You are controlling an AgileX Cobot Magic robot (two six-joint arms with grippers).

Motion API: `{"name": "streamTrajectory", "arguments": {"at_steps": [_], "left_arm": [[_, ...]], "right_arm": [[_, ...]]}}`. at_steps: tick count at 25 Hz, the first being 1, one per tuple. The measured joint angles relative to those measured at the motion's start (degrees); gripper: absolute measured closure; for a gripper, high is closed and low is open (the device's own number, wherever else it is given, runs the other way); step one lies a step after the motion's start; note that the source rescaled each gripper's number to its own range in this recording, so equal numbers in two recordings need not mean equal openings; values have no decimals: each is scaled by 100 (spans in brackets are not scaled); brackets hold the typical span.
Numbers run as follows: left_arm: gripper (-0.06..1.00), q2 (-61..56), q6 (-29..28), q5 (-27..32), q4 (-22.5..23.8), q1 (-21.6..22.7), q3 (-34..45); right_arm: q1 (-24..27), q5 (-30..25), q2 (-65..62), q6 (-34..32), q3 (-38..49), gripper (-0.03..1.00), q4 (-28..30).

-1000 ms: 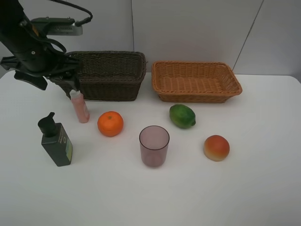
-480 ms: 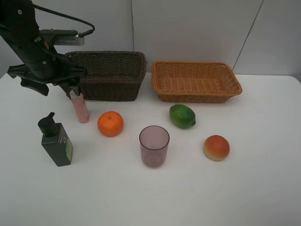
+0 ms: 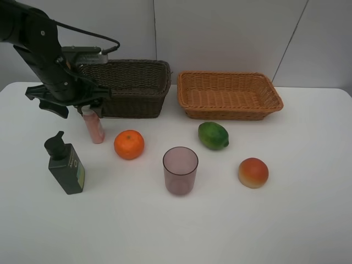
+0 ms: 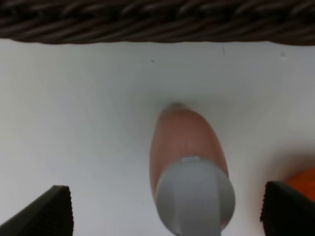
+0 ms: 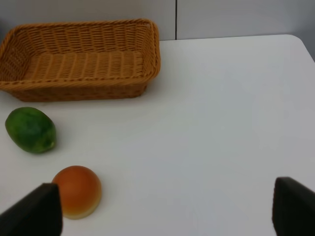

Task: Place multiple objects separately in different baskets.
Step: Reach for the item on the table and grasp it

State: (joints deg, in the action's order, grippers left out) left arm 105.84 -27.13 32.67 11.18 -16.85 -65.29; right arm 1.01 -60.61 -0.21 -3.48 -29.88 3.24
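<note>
The white cap (image 4: 196,196) is level with my left gripper's fingers, and they are above the pink body (image 4: 184,135). They would catch only the cap if I closed now, so I should first lower my left gripper.
A pink white-capped bottle (image 3: 94,127) stands upright in front of the dark brown basket (image 3: 132,103). My left gripper (image 3: 89,108) is open and sits just over the bottle's cap. In the left wrist view the gripper (image 4: 170,212) has a finger on either side of the bottle (image 4: 184,142), apart from it. The dark green pump bottle (image 3: 66,165), orange (image 3: 129,144), purple cup (image 3: 180,169), green fruit (image 3: 213,135) and peach-like fruit (image 3: 253,172) stand on the table. The light tan basket (image 3: 231,114) holds nothing. My right gripper (image 5: 162,211) is open and empty, seen only in its wrist view.
The white table (image 3: 275,220) runs to a grey back wall behind both baskets. The dark basket's wall (image 4: 157,19) is close behind the pink bottle. The orange (image 4: 302,179) lies just beside the left gripper's finger.
My left arm has swung right and lowered, bringing the open gripper down around the pink bottle's cap. The objects have not moved.
</note>
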Motion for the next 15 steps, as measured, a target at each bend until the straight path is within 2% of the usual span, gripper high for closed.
{"name": "streamTrajectory", "arguments": {"at_steps": [15], "left_arm": [[-4,428,-18,-523,-191,0,0]], "right_arm": [[0,0,0,0,0,18,0]]}}
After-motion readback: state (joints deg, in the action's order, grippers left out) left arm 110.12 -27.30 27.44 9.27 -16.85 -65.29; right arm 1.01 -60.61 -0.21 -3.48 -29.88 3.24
